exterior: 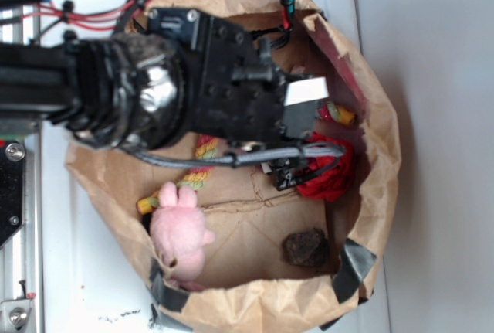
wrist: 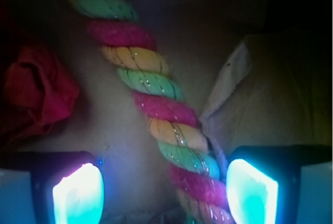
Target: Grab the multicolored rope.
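Note:
My gripper's fingers reach down around the pink part of the multicolored rope in the wrist view. They would hold it now, so my gripper should close on the rope.
The multicolored rope is a thick twist of pink, yellow-orange and pale green strands. In the wrist view it runs from the top left down between my fingers. My gripper is open around it, with the rope lying close to the right finger and a wide gap to the left finger. In the exterior view my arm hides most of the rope. Only a striped stretch and a yellow end cap show, plus the other end. My gripper is down inside the bag.
Everything lies in a brown paper bag with raised, taped walls. A red cloth ball sits right beside the gripper and appears in the wrist view as the red cloth ball. A pink plush bunny and a dark brown lump lie nearer the front.

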Tool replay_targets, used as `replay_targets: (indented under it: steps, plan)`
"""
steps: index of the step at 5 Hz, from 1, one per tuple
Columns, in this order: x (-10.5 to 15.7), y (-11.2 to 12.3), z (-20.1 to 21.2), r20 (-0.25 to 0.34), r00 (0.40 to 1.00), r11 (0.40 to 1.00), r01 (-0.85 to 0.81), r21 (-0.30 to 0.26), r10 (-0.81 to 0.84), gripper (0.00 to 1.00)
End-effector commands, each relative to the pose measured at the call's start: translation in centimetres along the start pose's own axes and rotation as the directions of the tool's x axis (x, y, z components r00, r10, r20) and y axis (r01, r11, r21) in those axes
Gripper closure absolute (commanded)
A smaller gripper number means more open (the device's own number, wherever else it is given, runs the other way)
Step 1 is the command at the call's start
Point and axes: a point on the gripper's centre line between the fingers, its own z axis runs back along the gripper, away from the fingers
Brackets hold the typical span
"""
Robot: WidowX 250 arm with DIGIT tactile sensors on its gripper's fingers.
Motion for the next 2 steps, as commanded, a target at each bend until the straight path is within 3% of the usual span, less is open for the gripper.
replay_targets:
  steps: [1, 2]
  plan:
    - [-0.35, 0.07, -0.59, 0.058, 0.998, 0.999, 0.028, 0.019, -0.029, 0.0]
    - [-0.49, 0.2, -0.78, 0.058, 0.998, 1.0, 0.0, 0.031, -0.002, 1.0]
